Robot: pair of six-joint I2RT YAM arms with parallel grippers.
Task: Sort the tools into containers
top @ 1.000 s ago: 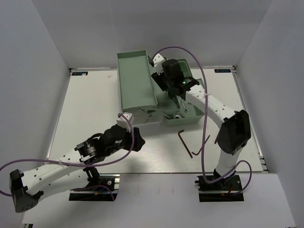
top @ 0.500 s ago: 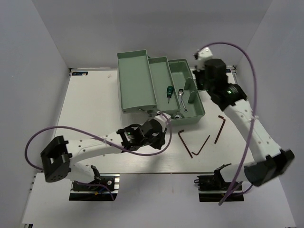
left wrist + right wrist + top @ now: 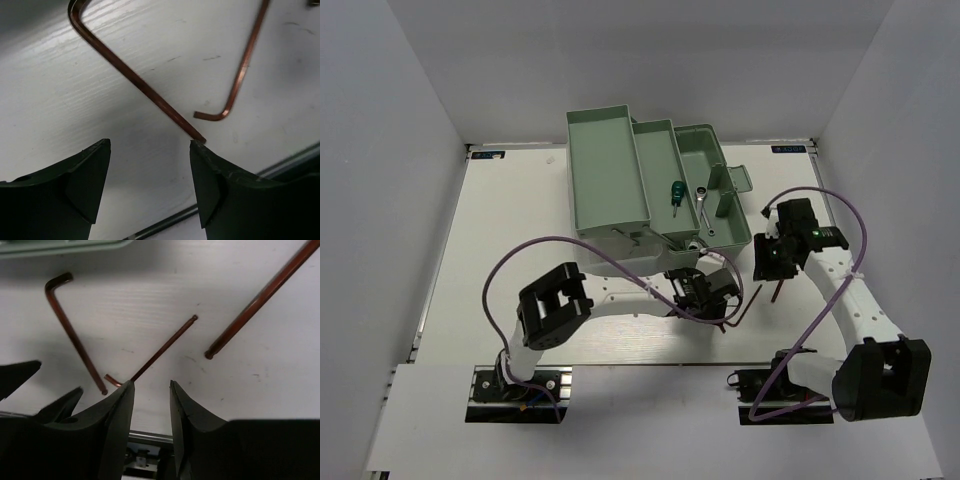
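Note:
My left gripper grabs the hex key by its long arm (image 3: 140, 83) next, so the bent end stays free to enter a container.
The mint-green toolbox (image 3: 610, 190) stands open at the back. Its middle tray holds a green-handled screwdriver (image 3: 673, 193) and its base compartment a silver wrench (image 3: 704, 198). Three thin dark hex keys lie on the white table in front of it. My left gripper (image 3: 708, 296) (image 3: 149, 145) is open and empty, low over the table, its right fingertip (image 3: 196, 150) at the end of a long hex key (image 3: 135, 77); a second key (image 3: 240, 75) lies beside it. My right gripper (image 3: 770, 262) (image 3: 151, 385) is empty with a narrow gap, above a thin key (image 3: 162, 347), between a bent key (image 3: 75, 335) and a thicker key (image 3: 265, 295).
The toolbox's lid handle (image 3: 735, 180) sticks out on its right side, near my right arm. The two grippers are close together; my left fingers (image 3: 55, 407) show in the right wrist view. The table's front edge rail (image 3: 150, 437) lies just beyond.
My left gripper has swept right along the table to the hex keys. My right arm has come away from the toolbox and down to the keys on the table.

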